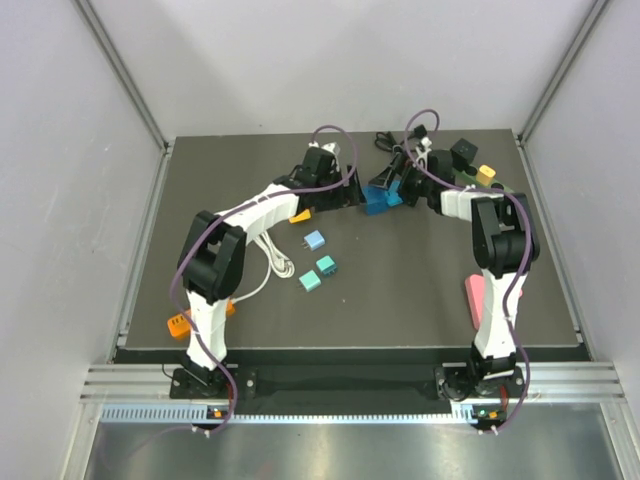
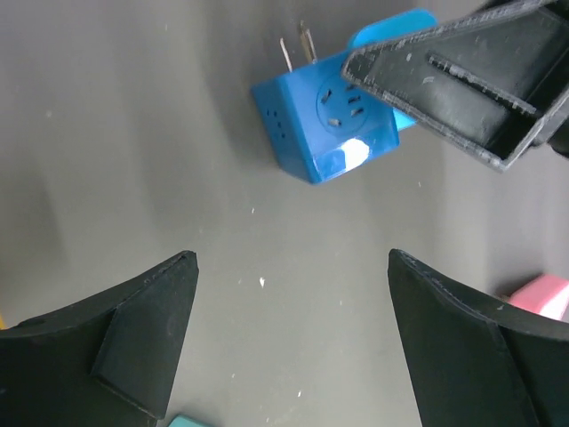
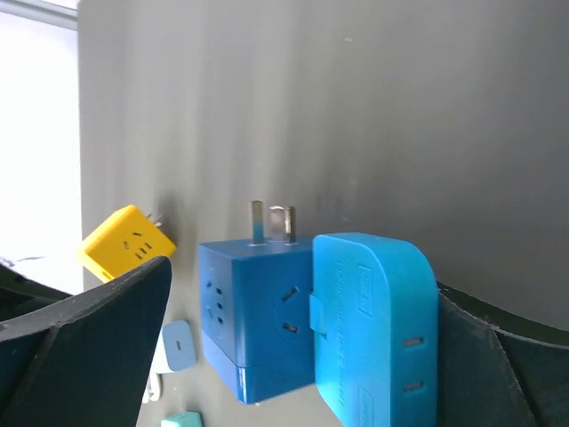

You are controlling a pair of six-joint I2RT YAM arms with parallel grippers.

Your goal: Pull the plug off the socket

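Note:
My left gripper grabs the dark blue cube adapter at the adapter's end opposite its prongs next, to leave the light blue plug free to pull off.
A dark blue cube adapter lies on the table with its prongs pointing away, and a light blue plug block sits flush against its side. My right gripper is open around the pair: the right finger touches the light blue block, the left finger stands apart from the cube. My left gripper is open over bare table, just short of the cube. From above, both grippers meet at the cube. The green socket shows only partly at the back right, behind the right arm.
A yellow cube adapter lies left of the blue pair. Small blue and teal adapters and a white cable lie mid-table. An orange block sits front left, a pink one front right. A black cube sits back right.

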